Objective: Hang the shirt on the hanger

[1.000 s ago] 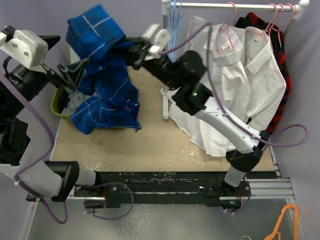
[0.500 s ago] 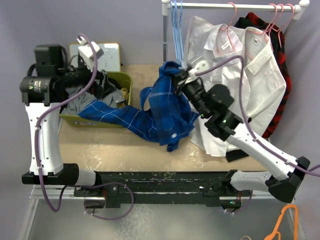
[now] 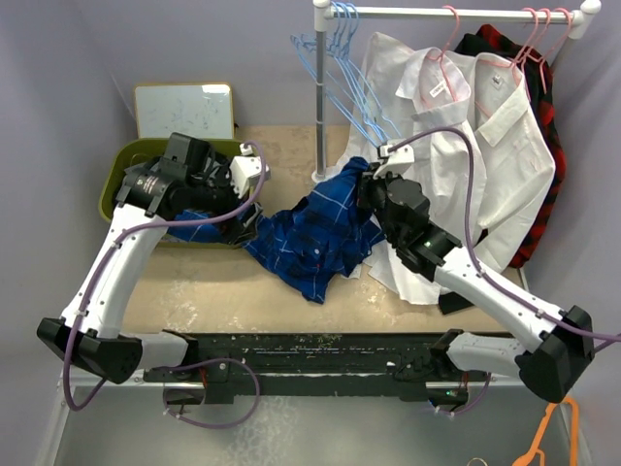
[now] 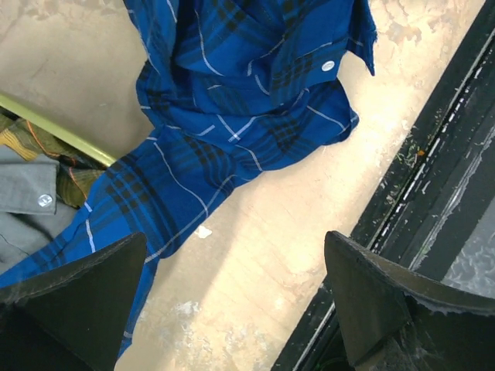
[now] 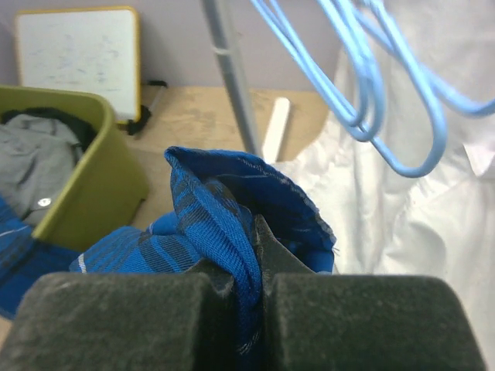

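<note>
The robot next needs to grab the blue checked shirt with its left gripper by a fold on its bin side (image 3: 266, 243) (image 4: 190, 178), so that the shirt can be spread for the hanger.
The blue checked shirt (image 3: 312, 238) lies crumpled on the table, with one sleeve trailing into the green bin (image 3: 114, 175). My right gripper (image 3: 365, 184) is shut on a fold of the shirt (image 5: 220, 205) and holds it up near the rack post; in the right wrist view the gripper (image 5: 254, 290) has cloth pinched between its pads. Light-blue hangers (image 3: 342, 53) hang on the rail, tilted, and show close above in the right wrist view (image 5: 371, 85). My left gripper (image 3: 245, 221) is open and empty (image 4: 232, 309) over the shirt's sleeve by the bin rim.
White shirts (image 3: 466, 146) and a red-and-black plaid shirt (image 3: 548, 136) hang on pink hangers (image 3: 448, 44). The bin holds grey clothes (image 4: 23, 185). A whiteboard (image 3: 184, 109) stands behind it. The rack post (image 3: 319, 107) rises mid-table. An orange hanger (image 3: 553, 432) lies on the floor.
The left arm has swung down from high above the bin to over the shirt's sleeve by the bin rim, its gripper now open and empty. The shirt has sunk onto the table. The light-blue hangers have swung out.
</note>
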Tool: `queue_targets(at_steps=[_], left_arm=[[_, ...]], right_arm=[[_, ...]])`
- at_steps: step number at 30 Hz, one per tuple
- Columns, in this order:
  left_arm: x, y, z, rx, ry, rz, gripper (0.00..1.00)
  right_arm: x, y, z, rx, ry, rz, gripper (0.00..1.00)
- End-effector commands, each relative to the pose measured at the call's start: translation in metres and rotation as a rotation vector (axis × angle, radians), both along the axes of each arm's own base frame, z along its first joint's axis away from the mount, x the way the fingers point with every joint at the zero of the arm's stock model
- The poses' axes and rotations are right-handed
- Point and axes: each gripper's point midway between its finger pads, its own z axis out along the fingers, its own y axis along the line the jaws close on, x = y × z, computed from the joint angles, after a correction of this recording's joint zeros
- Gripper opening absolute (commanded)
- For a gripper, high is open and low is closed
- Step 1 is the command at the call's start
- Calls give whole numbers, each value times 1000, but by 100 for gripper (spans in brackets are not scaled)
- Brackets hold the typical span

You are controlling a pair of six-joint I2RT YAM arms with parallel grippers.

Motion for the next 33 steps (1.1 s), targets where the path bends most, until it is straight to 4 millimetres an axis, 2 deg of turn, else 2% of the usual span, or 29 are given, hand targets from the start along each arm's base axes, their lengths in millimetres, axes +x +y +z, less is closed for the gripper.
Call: queue_targets(at_steps=[1,3,6,8,12,14,15,16,21,25,26,27,28,31,33], left_arm=[[4,-10,14,-34,-90,-31,99],[-2,-22,11,-60,-60,-62,99],[-5,-38,11,-83,-49,-92,99],[2,-46,22,-113,-80,-84,99],[18,-68,54,-187,-140,-110,99],[30,-78,59,-196,-177,-119,99],[44,-91,52,-176,-191,-124,99],[48,-96,48,-177,-180,-135,99],[42,-126,41,-236,-133,-237,99],[49,-135,28,-207,-114,-216,100],[47,-137,28,-216,-107,-221,97],[45,-137,26,-222,-103,-223,88],[43,-137,27,-226,-109,-224,74],[49,-126,32,-207,-170,-159,3],[53,-113,39,-182,-213,-100,0]], right_arm=[[15,-1,-22,100,80,-45,0],[16,12,-17,118,65,14,0],[15,33,9,128,1,127,0],[16,46,34,119,-55,195,0],[12,72,47,129,-56,324,0],[6,83,52,156,-63,392,0],[-3,94,55,187,-68,466,0],[-8,99,55,193,-66,503,0],[-20,112,58,200,-53,601,0],[-33,112,70,232,-80,647,0],[-37,111,72,247,-84,657,0],[-40,111,75,263,-92,668,0],[-44,110,78,280,-100,677,0],[-52,112,79,314,-103,711,2],[-55,112,77,315,-96,723,24]])
